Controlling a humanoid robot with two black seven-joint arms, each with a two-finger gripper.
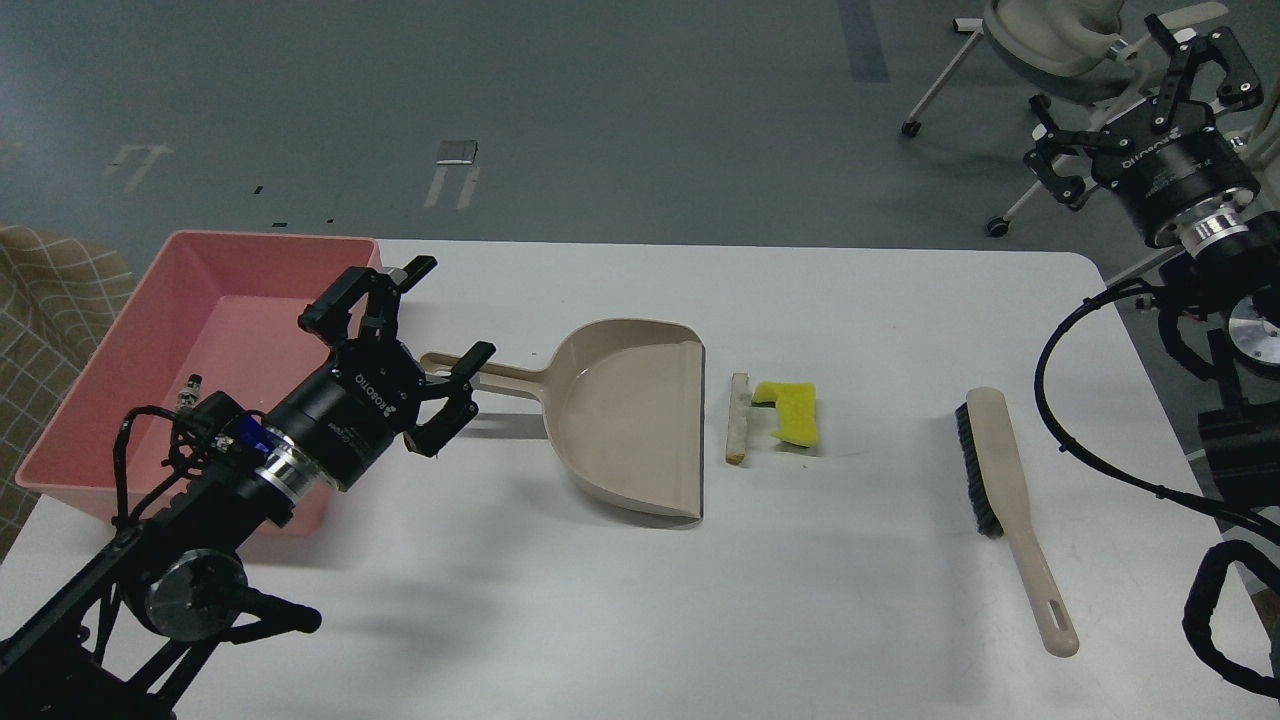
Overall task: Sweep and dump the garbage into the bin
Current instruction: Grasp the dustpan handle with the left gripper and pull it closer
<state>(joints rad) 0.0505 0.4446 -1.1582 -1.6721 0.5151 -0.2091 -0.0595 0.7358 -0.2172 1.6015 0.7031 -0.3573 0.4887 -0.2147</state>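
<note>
My left gripper should next take the beige dustpan point(625, 425) by its narrow handle point(509, 379), because the wide scoop is broader than my open fingers.
The garbage lies mid-table: a yellow sponge piece point(790, 413) with a dark green side, and a thin whitish-tan slice point(738, 418) just left of it. A beige dustpan point(625, 425) lies left of them, its mouth toward the slice and its handle point(480, 370) pointing left. The pink bin point(150, 340) stands at the left table edge. A beige brush with black bristles point(1005, 500) lies at the right. My left gripper point(430, 320) is open and empty, just left of and over the dustpan handle's end. My right gripper point(1140, 90) is open and empty, raised beyond the table's far right corner.
The white table point(640, 600) ends at a rounded far right corner. A wheeled chair point(1040, 40) stands on the grey floor behind it. A checked tan cloth point(50, 300) lies left of the bin. My right arm's cables point(1100, 400) hang over the table's right edge.
</note>
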